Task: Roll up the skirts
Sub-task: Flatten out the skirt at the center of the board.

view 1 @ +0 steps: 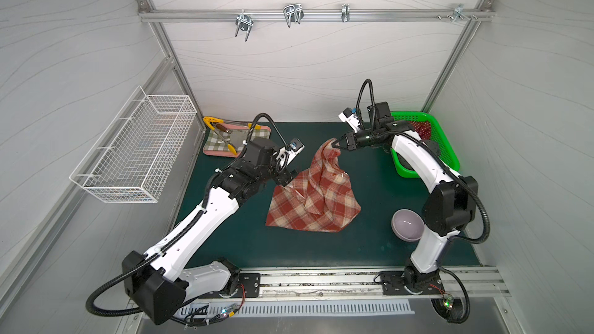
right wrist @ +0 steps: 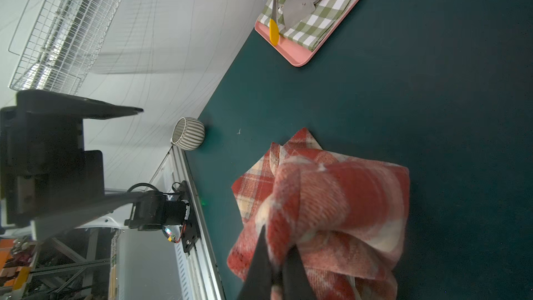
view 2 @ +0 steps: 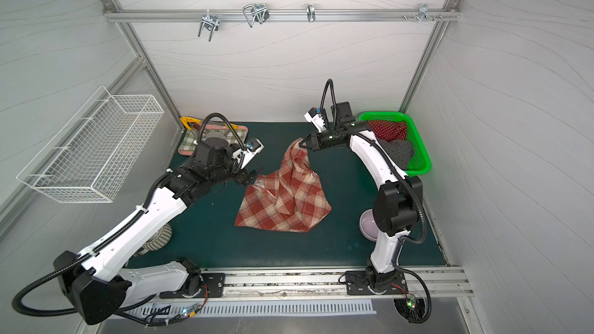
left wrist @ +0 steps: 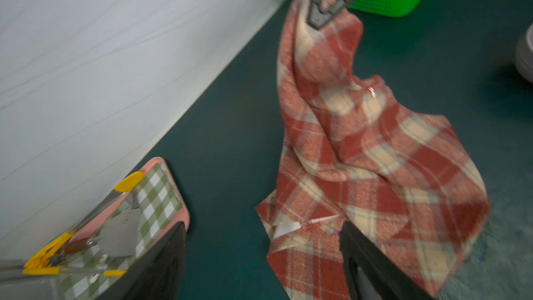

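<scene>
My left gripper next needs to take hold of the plaid cloth by its edge, away from the raised corner, to spread the cloth flat for folding.
The rust-red and cream plaid cloth (view 1: 313, 197) (view 2: 283, 200) lies crumpled on the green table mat, with one corner pulled up toward the back. My right gripper (view 1: 336, 142) (view 2: 302, 143) (right wrist: 278, 243) is shut on that raised corner. My left gripper (view 1: 286, 178) (view 2: 254, 176) (left wrist: 262, 225) stands open at the cloth's (left wrist: 360, 154) left edge, holding nothing; one finger is over the plaid, the other over bare mat. A red white-dotted cloth (view 1: 422, 128) (view 2: 387, 130) and a grey black-dotted one (view 2: 397, 152) sit in the green basket (view 1: 446, 155).
A pink tray (view 1: 212, 152) with a checked mat, tongs and a spatula stands at the back left. A lilac bowl (view 1: 406, 223) sits by the right arm's base and a striped cup (view 2: 157, 240) under the left arm. A white wire basket (view 1: 135, 146) hangs on the left wall.
</scene>
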Robot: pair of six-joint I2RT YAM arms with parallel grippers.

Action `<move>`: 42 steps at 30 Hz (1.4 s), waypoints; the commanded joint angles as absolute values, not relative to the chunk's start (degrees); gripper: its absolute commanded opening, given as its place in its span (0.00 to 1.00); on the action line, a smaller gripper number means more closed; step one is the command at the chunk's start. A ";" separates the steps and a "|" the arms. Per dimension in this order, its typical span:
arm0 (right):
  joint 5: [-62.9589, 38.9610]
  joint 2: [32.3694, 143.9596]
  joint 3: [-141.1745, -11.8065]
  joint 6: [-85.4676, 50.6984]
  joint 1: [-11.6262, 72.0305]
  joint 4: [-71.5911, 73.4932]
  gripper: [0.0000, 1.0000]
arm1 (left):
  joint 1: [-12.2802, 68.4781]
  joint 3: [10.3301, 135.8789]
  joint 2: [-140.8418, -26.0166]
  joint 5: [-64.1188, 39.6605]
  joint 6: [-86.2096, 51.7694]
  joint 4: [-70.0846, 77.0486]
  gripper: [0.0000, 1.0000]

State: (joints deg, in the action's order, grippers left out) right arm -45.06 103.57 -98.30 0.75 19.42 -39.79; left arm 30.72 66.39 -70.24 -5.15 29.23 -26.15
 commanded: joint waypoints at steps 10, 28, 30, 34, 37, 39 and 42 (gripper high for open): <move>-39.88 99.32 -91.44 4.28 16.63 -33.99 0.00 | 33.09 60.34 -85.98 -17.71 34.74 -21.70 0.85; -41.31 93.75 -89.08 3.12 17.13 -31.89 0.00 | 32.92 58.28 -100.31 -19.37 26.56 -8.03 0.81; -41.23 93.90 -88.82 3.30 17.24 -31.93 0.00 | 32.90 57.30 -100.84 -20.53 25.79 -6.37 0.81; -40.73 93.79 -88.60 3.34 17.28 -31.82 0.00 | 32.87 55.46 -101.29 -23.57 24.19 -3.90 0.67; -39.83 92.90 -88.86 2.89 16.85 -31.75 0.00 | 32.88 57.29 -101.28 -23.46 25.04 -7.91 0.23; -38.93 92.28 -89.10 1.63 16.10 -31.54 0.00 | 32.60 57.92 -99.59 -23.29 25.48 -10.25 0.09; -36.24 91.45 -89.63 -1.08 15.07 -31.20 0.00 | 31.62 57.29 -94.45 -22.02 25.17 -11.33 0.00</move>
